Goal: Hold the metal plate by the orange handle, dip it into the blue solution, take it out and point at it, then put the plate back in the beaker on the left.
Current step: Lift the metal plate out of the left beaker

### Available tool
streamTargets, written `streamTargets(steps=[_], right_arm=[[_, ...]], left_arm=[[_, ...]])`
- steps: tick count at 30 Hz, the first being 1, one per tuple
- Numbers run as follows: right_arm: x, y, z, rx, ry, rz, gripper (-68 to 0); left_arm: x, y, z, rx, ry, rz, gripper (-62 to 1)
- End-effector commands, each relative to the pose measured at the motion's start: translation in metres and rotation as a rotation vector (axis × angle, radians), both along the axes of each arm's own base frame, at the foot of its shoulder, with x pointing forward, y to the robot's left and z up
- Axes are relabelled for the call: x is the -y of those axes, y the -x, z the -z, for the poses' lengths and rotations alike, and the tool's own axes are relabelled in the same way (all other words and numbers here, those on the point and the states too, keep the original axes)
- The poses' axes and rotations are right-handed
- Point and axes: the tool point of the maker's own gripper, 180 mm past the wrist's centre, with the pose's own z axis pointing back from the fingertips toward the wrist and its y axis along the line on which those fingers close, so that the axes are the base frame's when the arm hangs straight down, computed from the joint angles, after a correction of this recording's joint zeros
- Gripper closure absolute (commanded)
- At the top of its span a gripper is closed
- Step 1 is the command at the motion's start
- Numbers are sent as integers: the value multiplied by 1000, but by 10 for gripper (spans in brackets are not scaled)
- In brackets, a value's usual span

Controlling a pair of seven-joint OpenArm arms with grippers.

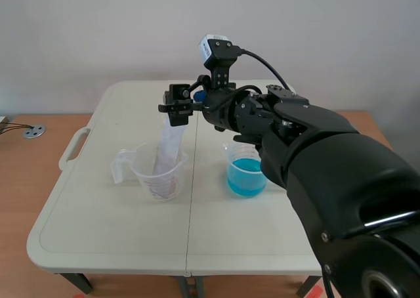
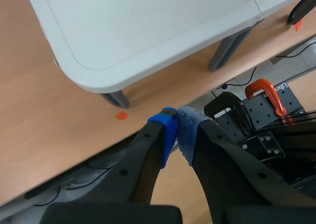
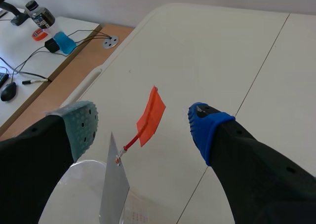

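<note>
The metal plate needs to be dipped into the blue solution, so my right gripper should next grab the plate by its orange handle (image 3: 152,111).
A clear beaker (image 1: 159,174) stands left of the table's middle seam, and the metal plate (image 1: 168,147) leans upright in it. To its right is the beaker of blue solution (image 1: 246,170). My right gripper (image 1: 178,109) hovers over the plate's top end. In the right wrist view the right gripper (image 3: 143,123) is open, with the orange handle (image 3: 152,111) standing free between its pads and touching neither. Below the handle are the metal plate (image 3: 113,192) and the beaker rim (image 3: 69,184). My left gripper (image 2: 177,131) is shut on nothing, low beside the table's corner.
The white folding table (image 1: 98,212) has a carry handle on its left edge. Beyond it is a white desk (image 3: 74,68) with cables, a bottle (image 3: 40,16) and a mouse. Near the left gripper are a table leg (image 2: 114,98) and an orange clamp (image 2: 264,91).
</note>
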Motion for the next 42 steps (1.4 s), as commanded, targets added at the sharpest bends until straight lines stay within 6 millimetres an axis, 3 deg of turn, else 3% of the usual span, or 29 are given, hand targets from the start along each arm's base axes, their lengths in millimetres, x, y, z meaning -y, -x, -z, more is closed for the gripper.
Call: streamTargets(steps=[1,17,26,36,42], right_arm=[[-14,-8,-29,55,-52,-11,-321],[-14,-8,-28,54,-51,-10,-11],[-24,-1,-41,101,-107,-75,-13],[-47,32,-59,162,-241,-268,-13],[-49,42,-57,161,-270,-289,-13]], left_arm=[[4,-2,-4,15,21,-1,-12],[4,-2,-4,14,20,-1,-12],[4,-3,-4,16,20,-1,-12],[4,-3,-4,17,21,-1,-12],[4,-3,-4,17,20,-1,-12]])
